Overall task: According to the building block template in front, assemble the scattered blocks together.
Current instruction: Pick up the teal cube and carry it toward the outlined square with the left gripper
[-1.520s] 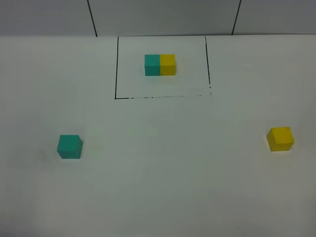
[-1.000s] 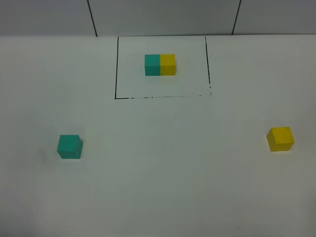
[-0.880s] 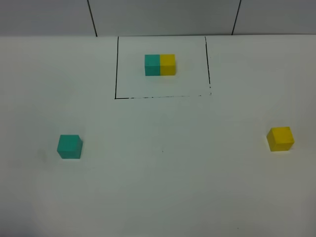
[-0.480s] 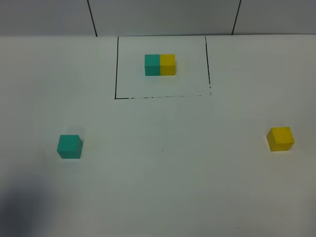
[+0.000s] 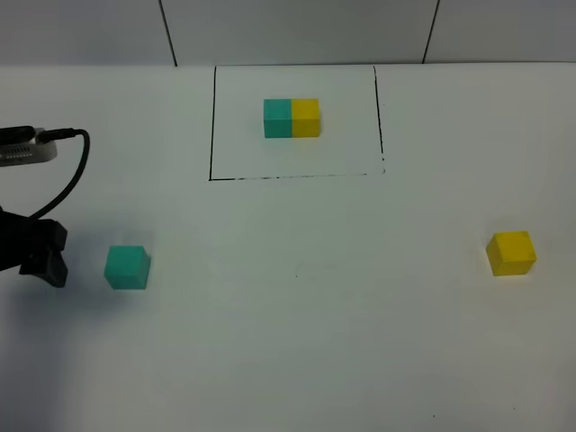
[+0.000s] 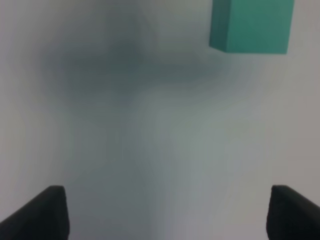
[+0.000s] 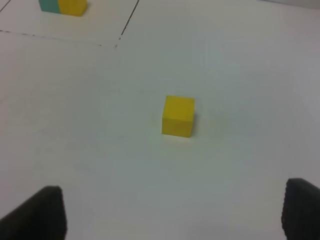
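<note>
The left gripper will next grab the teal cube [image 5: 127, 267] by opposite sides, so that it can be joined with the yellow cube [image 5: 511, 253].
The teal cube [image 5: 127, 267] lies on the white table at the left, and it also shows in the left wrist view [image 6: 251, 25]. The yellow cube [image 5: 511, 253] lies at the right, and it also shows in the right wrist view [image 7: 178, 116]. The template [image 5: 292, 118], a joined teal-yellow bar, sits inside a black drawn rectangle at the back centre. My left gripper [image 5: 47, 259] is just left of the teal cube, open and empty, with its jaws wide [image 6: 172, 215]. My right gripper [image 7: 170, 215] is open and empty, well short of the yellow cube, and is out of the exterior view.
The black outline [image 5: 211, 135] frames the template; its corner and the template [image 7: 62, 6] show in the right wrist view. The left arm's cable [image 5: 67, 175] loops above the gripper. A grey wall runs behind the table's far edge.
My left arm has come into view from the left edge and now sits beside the teal cube. Half a second ago only its shadow showed. The cubes have not moved.
</note>
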### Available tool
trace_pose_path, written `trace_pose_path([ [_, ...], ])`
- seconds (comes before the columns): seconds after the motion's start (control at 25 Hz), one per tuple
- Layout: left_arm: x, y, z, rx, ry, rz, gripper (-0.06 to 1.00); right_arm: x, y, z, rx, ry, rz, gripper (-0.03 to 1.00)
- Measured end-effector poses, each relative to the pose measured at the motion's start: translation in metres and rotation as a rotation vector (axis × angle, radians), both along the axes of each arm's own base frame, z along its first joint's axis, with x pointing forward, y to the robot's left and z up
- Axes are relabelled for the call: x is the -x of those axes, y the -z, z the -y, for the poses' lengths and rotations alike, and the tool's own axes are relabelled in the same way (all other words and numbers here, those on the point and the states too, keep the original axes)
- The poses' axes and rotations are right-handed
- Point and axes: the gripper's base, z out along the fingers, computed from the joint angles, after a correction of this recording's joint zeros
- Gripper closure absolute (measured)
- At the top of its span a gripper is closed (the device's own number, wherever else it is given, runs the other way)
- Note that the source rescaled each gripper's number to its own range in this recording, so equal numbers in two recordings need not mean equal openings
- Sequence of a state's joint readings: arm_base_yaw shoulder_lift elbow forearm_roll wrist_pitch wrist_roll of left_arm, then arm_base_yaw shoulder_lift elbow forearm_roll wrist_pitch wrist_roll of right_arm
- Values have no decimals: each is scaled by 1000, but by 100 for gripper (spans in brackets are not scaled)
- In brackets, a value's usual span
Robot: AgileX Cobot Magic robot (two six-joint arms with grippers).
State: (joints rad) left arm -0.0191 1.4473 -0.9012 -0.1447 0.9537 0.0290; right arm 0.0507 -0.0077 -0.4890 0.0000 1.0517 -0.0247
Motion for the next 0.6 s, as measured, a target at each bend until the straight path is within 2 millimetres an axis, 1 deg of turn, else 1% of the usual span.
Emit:
trace_pose_path([
  [0.08, -12, 5, 6, -6, 23, -13, 12, 0, 0, 0, 0, 0, 0, 20],
  [0.16, -20, 11, 16, -8, 51, -15, 12, 0, 0, 0, 0, 0, 0, 20],
  [0.2, -24, 14, 23, -8, 67, -8, 12, 0, 0, 0, 0, 0, 0, 20],
  [0.32, -31, 24, 37, -22, 65, 5, 12, 0, 0, 0, 0, 0, 0, 20],
  [0.6, -43, 50, 50, -58, 48, -6, 12, 0, 0, 0, 0, 0, 0, 20],
])
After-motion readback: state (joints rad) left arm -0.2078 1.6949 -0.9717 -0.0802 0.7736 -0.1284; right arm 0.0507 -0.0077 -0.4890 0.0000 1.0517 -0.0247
